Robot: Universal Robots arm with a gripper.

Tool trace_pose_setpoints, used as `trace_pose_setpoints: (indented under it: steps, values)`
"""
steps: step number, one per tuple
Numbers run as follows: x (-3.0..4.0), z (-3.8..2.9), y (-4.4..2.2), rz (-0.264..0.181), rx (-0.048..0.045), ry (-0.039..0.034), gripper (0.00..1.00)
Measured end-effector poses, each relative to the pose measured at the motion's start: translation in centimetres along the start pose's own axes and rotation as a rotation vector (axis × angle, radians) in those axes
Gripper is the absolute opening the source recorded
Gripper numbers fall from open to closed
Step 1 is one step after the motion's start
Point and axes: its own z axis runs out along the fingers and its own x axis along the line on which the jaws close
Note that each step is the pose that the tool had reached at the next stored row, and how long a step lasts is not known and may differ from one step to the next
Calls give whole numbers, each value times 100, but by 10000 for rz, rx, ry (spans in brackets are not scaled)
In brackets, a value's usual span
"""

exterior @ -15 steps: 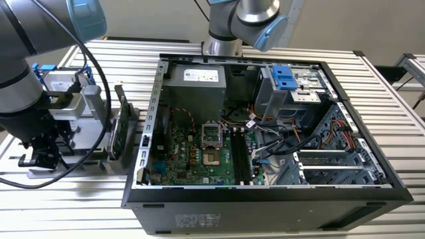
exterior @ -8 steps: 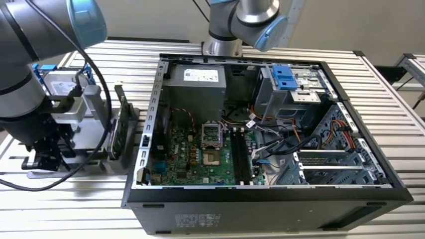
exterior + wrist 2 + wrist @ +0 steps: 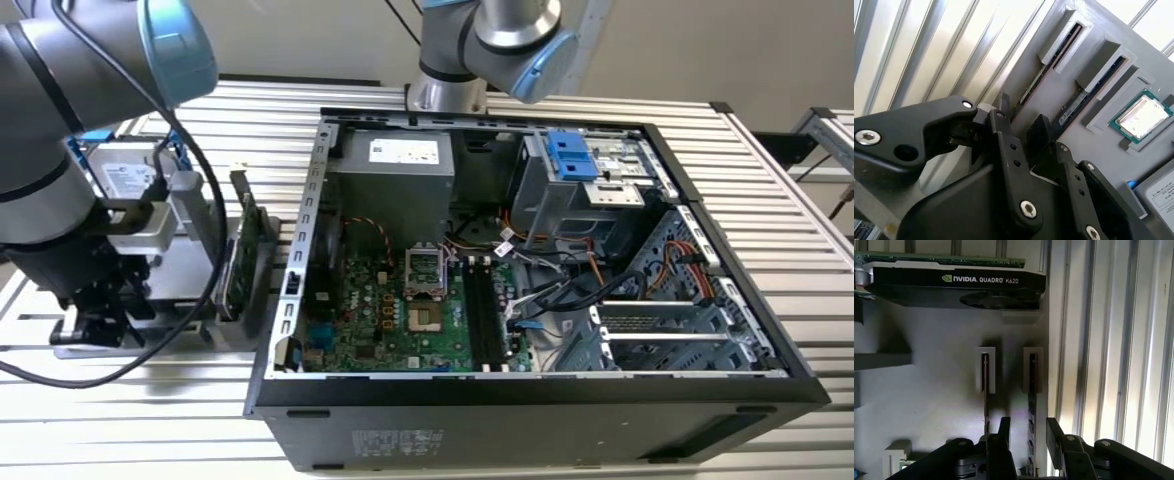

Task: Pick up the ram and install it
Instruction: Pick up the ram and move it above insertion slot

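My gripper grips the ram by its exposed long edge next, to install the ram in the motherboard's black slots.
Two ram sticks stand edge-on in the slots of a grey holder. In the first wrist view my gripper is open and straddles the ram in the slot nearer the slatted table, with a gap on each side. The other stick stands one slot over. The second wrist view has the same ram running down between my black fingers. In the exterior view my gripper hangs over the holder on that view's left, beside the open computer case. The black motherboard slots lie inside the case.
A graphics card stands in the holder beyond the slots, also upright in the exterior view. A square silver processor chip and a labelled drive sit in the holder's other pockets. Cables and a blue drive bracket crowd the case.
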Motion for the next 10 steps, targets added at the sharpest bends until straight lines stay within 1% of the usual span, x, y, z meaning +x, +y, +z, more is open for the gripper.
trace_pose_setpoints:
  steps: [6,10]
  values:
    - [-8,35,-6,0,0,2,100]
    - [-8,40,-7,0,0,1,100]
